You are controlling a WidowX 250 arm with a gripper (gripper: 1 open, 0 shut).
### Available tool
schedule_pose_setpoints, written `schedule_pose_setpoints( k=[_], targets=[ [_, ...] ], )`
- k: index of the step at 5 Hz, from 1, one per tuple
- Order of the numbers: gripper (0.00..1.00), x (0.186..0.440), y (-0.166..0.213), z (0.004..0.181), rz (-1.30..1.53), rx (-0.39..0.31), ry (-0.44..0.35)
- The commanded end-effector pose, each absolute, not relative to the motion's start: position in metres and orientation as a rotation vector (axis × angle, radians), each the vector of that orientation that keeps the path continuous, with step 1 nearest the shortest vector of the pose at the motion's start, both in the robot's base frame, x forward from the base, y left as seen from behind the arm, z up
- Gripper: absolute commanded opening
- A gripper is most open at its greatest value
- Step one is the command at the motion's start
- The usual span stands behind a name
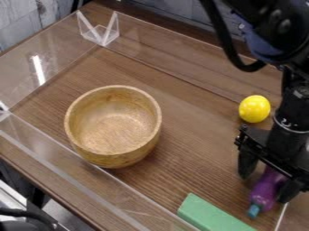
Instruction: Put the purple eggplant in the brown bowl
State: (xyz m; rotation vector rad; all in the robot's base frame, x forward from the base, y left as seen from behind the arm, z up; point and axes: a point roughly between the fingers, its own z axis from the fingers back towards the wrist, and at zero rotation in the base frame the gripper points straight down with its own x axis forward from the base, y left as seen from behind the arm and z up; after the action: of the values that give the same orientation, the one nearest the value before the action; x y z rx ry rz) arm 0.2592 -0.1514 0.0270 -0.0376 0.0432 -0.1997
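Observation:
My gripper grabs the purple eggplant by its plump body (268, 188) next, to get it into the brown bowl (112, 124).
The purple eggplant (266, 192) lies on the wooden table at the lower right, its blue-teal stem tip pointing toward the front edge. My gripper (268, 181) points straight down right over it, open, with a black finger on each side of the eggplant. The upper end of the eggplant is hidden behind the gripper body. The brown bowl (112, 124) stands empty at the left middle of the table, well apart from the gripper.
A yellow ball (254, 108) rests just behind the gripper, close to the arm. A flat green block (218, 217) lies at the front edge, left of the eggplant. Clear acrylic walls (72, 180) border the table, with a clear folded stand (99, 28) at the back.

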Motion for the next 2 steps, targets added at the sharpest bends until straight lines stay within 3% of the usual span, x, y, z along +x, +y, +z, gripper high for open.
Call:
schedule_pose_setpoints(
  k=[1, 2],
  targets=[
    [1.0, 0.2706, -0.1588, 0.0384, -0.201, -0.06, -0.008],
    [1.0, 0.273, -0.1587, 0.0372, -0.199, -0.059, -0.007]
  ],
)
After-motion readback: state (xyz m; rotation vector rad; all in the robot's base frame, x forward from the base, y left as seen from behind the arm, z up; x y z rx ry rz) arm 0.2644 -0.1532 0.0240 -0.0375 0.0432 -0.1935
